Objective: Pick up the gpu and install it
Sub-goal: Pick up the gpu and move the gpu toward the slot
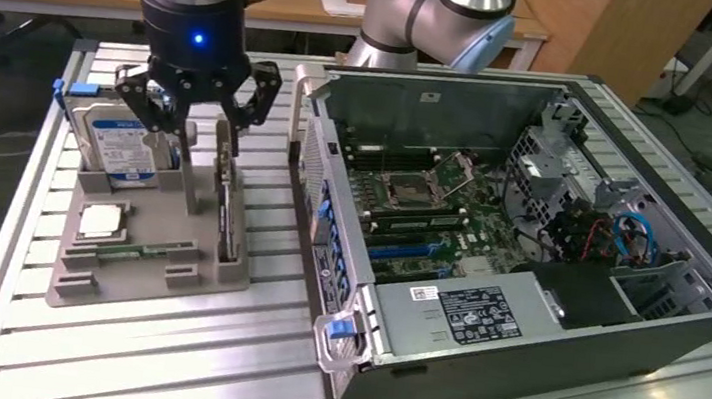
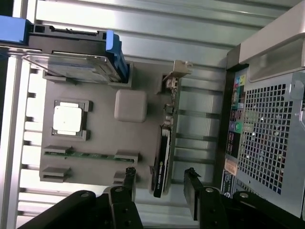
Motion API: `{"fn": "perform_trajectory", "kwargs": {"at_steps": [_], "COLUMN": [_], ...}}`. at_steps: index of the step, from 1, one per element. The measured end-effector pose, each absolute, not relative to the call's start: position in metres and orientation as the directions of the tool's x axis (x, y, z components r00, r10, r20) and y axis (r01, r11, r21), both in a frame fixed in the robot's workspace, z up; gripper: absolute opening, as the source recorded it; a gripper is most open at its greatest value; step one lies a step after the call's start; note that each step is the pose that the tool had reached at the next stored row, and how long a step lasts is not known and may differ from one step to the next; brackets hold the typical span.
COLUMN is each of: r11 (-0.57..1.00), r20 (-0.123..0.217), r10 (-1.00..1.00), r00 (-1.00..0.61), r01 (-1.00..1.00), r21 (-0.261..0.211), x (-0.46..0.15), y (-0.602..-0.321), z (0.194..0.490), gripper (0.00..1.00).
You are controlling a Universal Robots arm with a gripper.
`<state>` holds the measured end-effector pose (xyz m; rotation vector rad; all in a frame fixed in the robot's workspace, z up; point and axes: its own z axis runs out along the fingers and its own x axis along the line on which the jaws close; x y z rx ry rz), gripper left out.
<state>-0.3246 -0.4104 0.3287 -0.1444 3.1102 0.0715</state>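
Note:
My gripper grabs the flat-sided black shroud (image 1: 228, 222) of the GPU next, since the GPU's other end has a bent metal bracket and bare connectors.
The gpu (image 1: 226, 207) stands on its long edge in a slot along one side of the grey holder tray (image 1: 146, 278). From the wrist camera I look down on its thin edge, the gpu (image 2: 163, 155) with its black shroud and its metal end bracket at the far end. My gripper (image 1: 205, 147) hangs just above the card's end, open. In the wrist view the gripper (image 2: 160, 185) has one finger on each side of the card's near end, with gaps to both, and nothing is held.
The tray (image 2: 102, 138) also holds a blue-labelled hard drive (image 1: 121, 141) upright, a processor (image 2: 70, 118), a memory stick (image 2: 90, 155) and a grey block (image 2: 130, 105). The open computer case (image 1: 528, 229) lies on the exterior view's right, close beside the tray.

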Motion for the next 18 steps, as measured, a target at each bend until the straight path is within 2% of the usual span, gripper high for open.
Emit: {"fn": "perform_trajectory", "kwargs": {"at_steps": [18], "r11": [0.998], "r20": [-0.031], "r10": [-0.050], "r00": [-0.998], "r01": [-0.051], "r21": [0.044], "x": [-0.325], "y": [-0.414], "z": [0.297], "gripper": [0.53]}}
